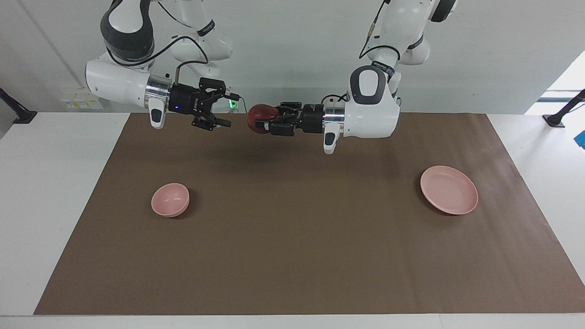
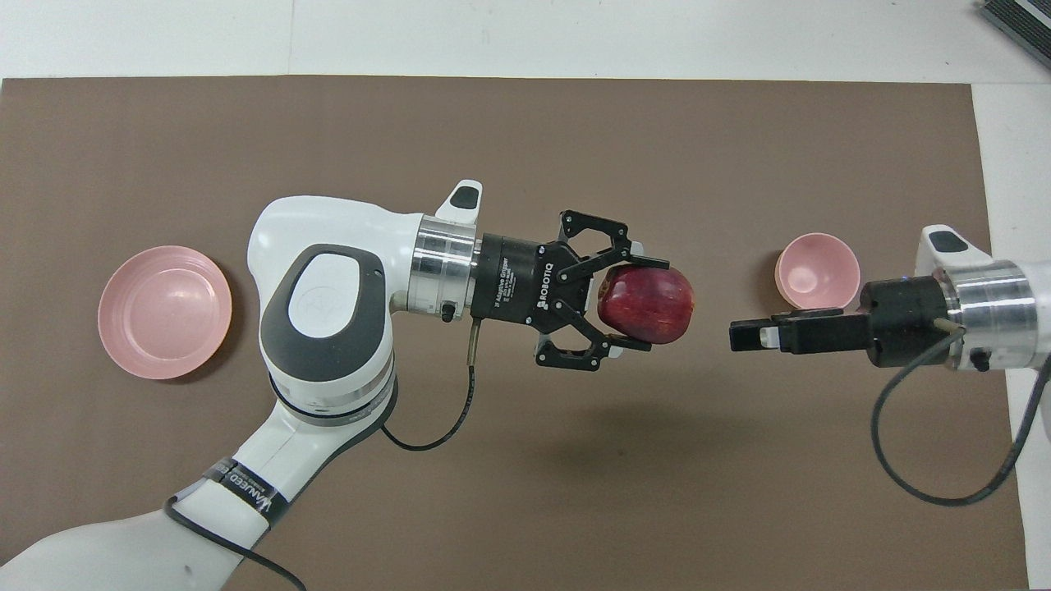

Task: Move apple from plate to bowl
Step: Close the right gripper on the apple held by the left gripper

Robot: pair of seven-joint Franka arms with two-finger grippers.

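Note:
My right gripper takes hold of the dark red apple by its bare sides between my left gripper's fingers next. Those fingers cover two sides of it.
My left gripper is shut on the dark red apple and holds it in the air, pointing sideways toward the right arm's end, over the middle of the mat. The apple also shows in the overhead view, between the left gripper's two fingers. My right gripper is open and empty in the air, pointing at the apple with a small gap between them; seen from overhead, this gripper is edge-on. The pink plate lies empty toward the left arm's end. The pink bowl stands empty toward the right arm's end.
A brown mat covers most of the white table. The plate and the bowl are the only things standing on it. A cable hangs from each wrist.

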